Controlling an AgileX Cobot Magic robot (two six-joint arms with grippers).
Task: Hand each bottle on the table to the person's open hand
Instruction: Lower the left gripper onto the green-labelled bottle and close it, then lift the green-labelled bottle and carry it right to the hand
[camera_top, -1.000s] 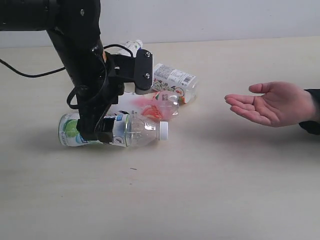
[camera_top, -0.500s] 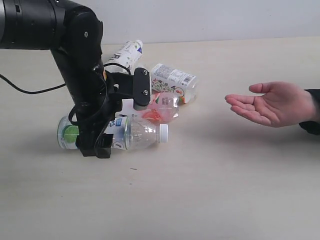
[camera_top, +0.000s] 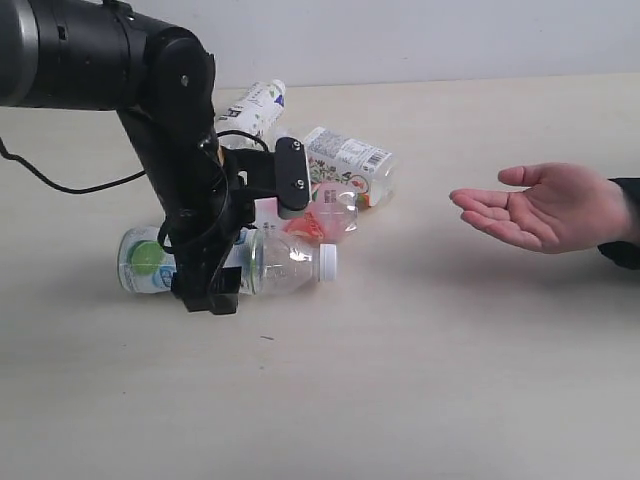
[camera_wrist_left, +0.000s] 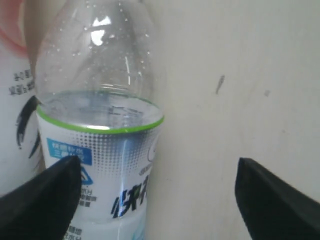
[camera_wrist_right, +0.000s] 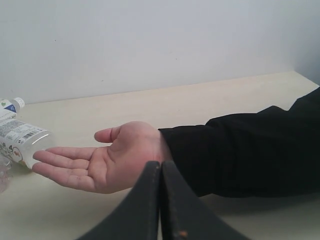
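The table shows between one finger and the bottle's label (camera_top: 150, 262) (camera_wrist_left: 102, 165), so my left gripper needs to lower about 4 cm and move about 3 cm across to center over the green-labelled bottle first, then close.
The white-green bottle (camera_top: 285, 265) lies on its side on the table (camera_top: 450, 380), white cap toward the hand. My left gripper (camera_top: 212, 296) is down over its label, open; in the left wrist view this bottle (camera_wrist_left: 100, 125) lies by one of the fingers (camera_wrist_left: 42, 200), with bare table between it and the other. Behind it lie the pink-white bottle (camera_top: 328, 212), the white floral bottle (camera_top: 350, 162) and the white bottle with dark print (camera_top: 255, 100). The person's open hand (camera_top: 545, 208) waits palm up at the right. My right gripper (camera_wrist_right: 161, 200) is shut and empty, well away from the open hand (camera_wrist_right: 100, 162) and out of the exterior view.
The left arm's black links and a cable (camera_top: 60, 180) rise over the bottles at the left. A dark sleeve (camera_wrist_right: 240, 150) stretches behind the right gripper. The floral bottle (camera_wrist_right: 17, 140) shows at the edge of the right wrist view. A pale wall backs the table.
My left gripper has dropped lower over the white-green bottle and shifted slightly toward its cap. The hand and the other bottles have stayed in place.
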